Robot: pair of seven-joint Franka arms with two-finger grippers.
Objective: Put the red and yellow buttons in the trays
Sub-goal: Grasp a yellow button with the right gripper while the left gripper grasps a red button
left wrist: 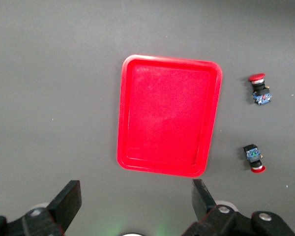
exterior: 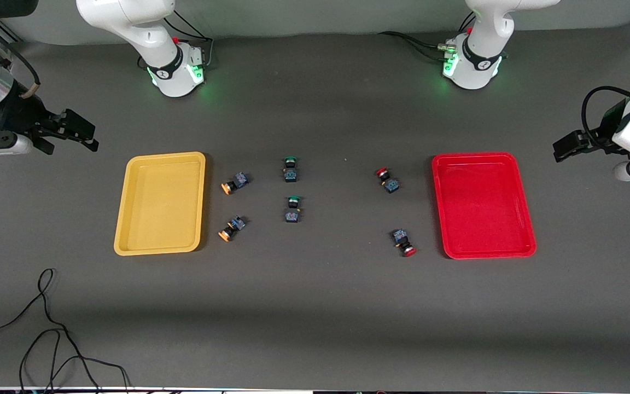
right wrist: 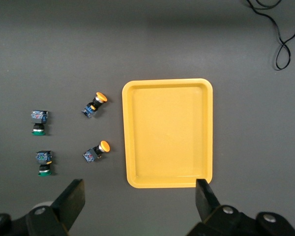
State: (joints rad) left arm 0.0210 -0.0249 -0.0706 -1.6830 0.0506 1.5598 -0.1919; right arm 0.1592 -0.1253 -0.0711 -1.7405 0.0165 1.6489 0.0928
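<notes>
I should next grab the yellow button by its black body point(exterior: 232, 184) with my right gripper. Then a yellow button can go in the yellow tray point(exterior: 162, 202).
An empty yellow tray point(exterior: 162, 202) lies toward the right arm's end and an empty red tray point(exterior: 482, 205) toward the left arm's end. Two yellow buttons point(exterior: 234, 183) point(exterior: 231, 228) lie on their sides beside the yellow tray. Two red buttons point(exterior: 387, 179) point(exterior: 404, 242) lie beside the red tray. My right gripper point(exterior: 82, 134) is open and empty, up in the air off the yellow tray's outer side; its wrist view shows that tray point(right wrist: 168, 132). My left gripper point(exterior: 566, 146) is open and empty, off the red tray's outer side; its wrist view shows that tray point(left wrist: 167, 115).
Two green-capped switches point(exterior: 291, 168) point(exterior: 293, 209) lie on their sides mid-table between the yellow and red buttons. A black cable point(exterior: 47, 328) loops on the dark table near the front edge at the right arm's end.
</notes>
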